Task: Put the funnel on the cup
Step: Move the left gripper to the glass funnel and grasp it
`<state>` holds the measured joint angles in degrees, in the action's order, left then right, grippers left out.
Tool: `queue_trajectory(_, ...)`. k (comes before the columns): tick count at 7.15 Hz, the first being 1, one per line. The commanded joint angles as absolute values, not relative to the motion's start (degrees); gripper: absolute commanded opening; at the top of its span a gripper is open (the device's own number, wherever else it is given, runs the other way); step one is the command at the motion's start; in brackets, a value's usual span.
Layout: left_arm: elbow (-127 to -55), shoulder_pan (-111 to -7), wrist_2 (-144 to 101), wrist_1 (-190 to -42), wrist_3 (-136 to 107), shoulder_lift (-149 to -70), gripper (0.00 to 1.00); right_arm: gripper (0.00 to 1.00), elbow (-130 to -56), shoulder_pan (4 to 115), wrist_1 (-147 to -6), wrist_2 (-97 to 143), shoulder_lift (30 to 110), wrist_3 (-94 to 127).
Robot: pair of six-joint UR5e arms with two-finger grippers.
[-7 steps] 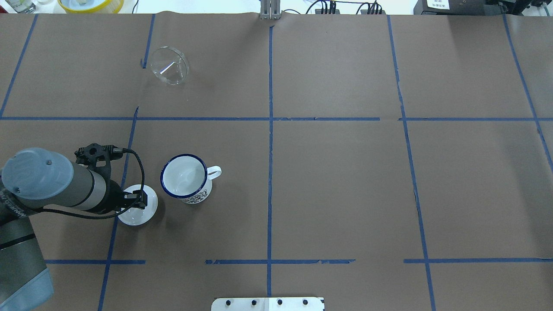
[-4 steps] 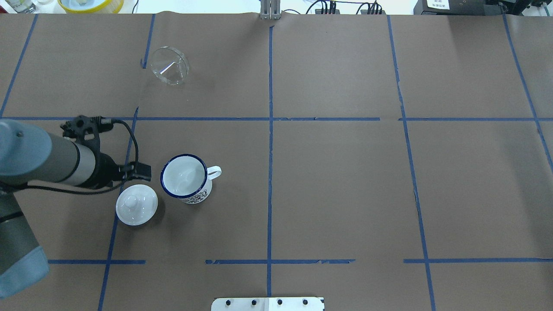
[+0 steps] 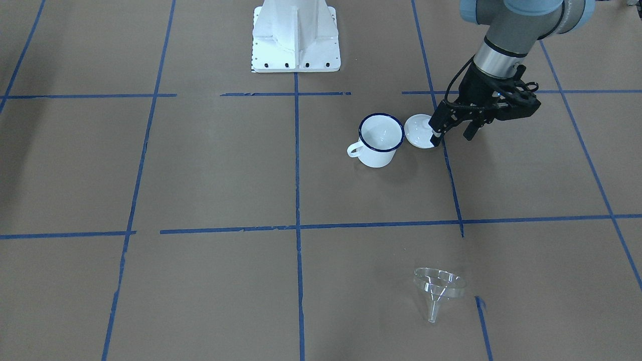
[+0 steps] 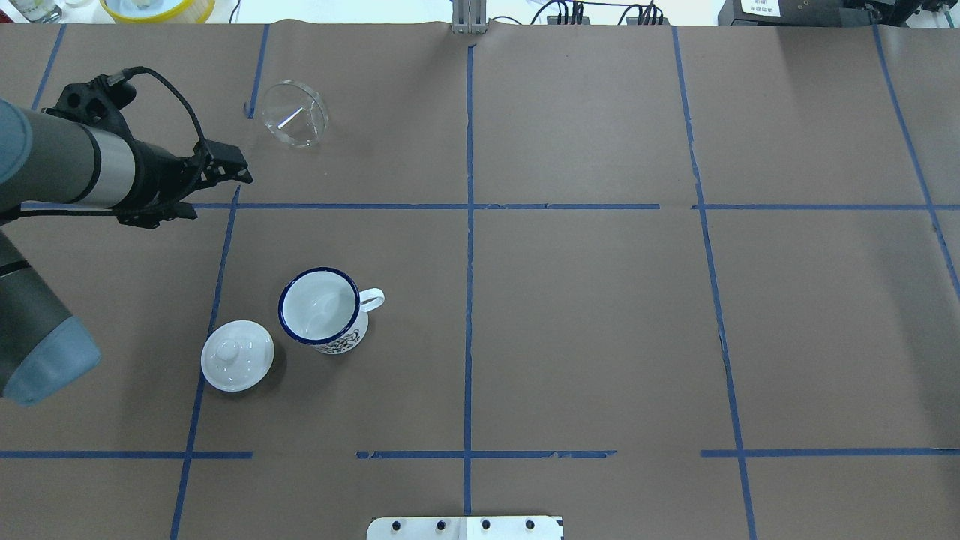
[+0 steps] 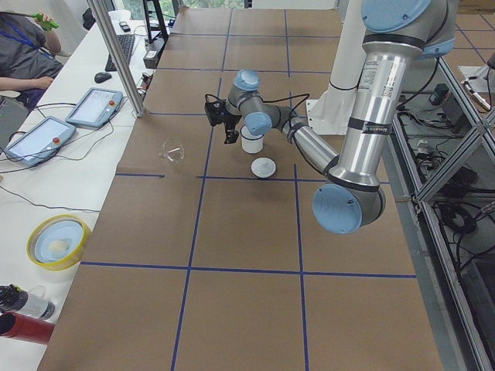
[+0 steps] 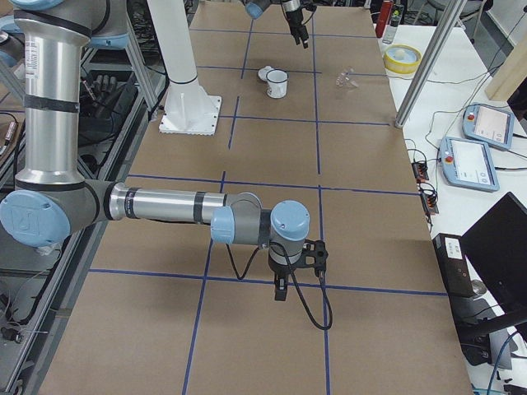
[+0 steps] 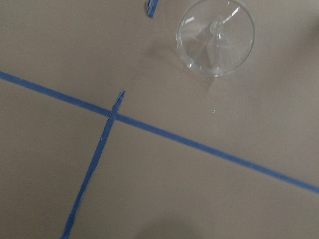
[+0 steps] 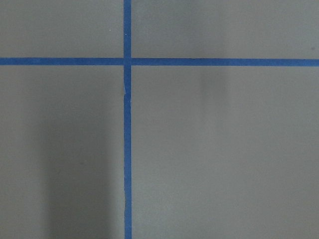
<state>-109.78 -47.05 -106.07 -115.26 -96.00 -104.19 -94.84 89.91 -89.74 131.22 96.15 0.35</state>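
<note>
I should grab the clear funnel by its wide rim [image 3: 439, 271] with my left gripper next, to place it on the cup.
The clear funnel [image 4: 294, 114] lies tipped on the brown paper at the far left, spout toward the operators' side [image 3: 435, 288]. It shows at the top right of the left wrist view [image 7: 215, 36]. The white cup [image 4: 322, 307] with a blue rim stands upright and empty, handle to the right; it also shows in the front-facing view [image 3: 381, 140]. My left gripper [image 4: 217, 187] [image 3: 453, 134] is open and empty, held high above the table between the cup and the funnel. My right gripper [image 6: 280, 288] hangs over bare paper far from both; I cannot tell whether it is open or shut.
A round white knobbed lid [image 4: 237, 355] lies just left of the cup [image 3: 419, 131]. The robot's white base plate [image 3: 296, 35] stands at the near middle edge. A yellow-rimmed bowl [image 4: 157, 7] sits past the far left edge. Blue tape lines cross the paper.
My left arm has swung from over the white lid away across the table toward the funnel. The lid stays on the paper beside the cup. Cup and funnel have not moved.
</note>
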Motion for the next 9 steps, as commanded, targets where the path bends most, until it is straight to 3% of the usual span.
queue_trajectory(1,-93.87,-47.37,-98.12,-131.74,-116.81,-110.88,1.00,1.00,-94.92,89.91,-89.74,131.22,96.15,0.35)
queue_trajectory(3,-78.81,-47.02,-89.08,-143.76,-127.23,-117.57,1.00,1.00,-94.92,89.91,-89.74,131.22,96.15,0.35)
queue_trajectory(7,-65.33,-47.02,-85.25,-149.72,-136.49,-124.80,1.00,1.00,-94.92,89.91,-89.74,131.22,96.15,0.35)
queue_trajectory(9,-63.28,-47.02,-85.25,-151.61,-136.23,-125.15,0.99,1.00,-94.92,89.91,-89.74,131.22,96.15,0.35)
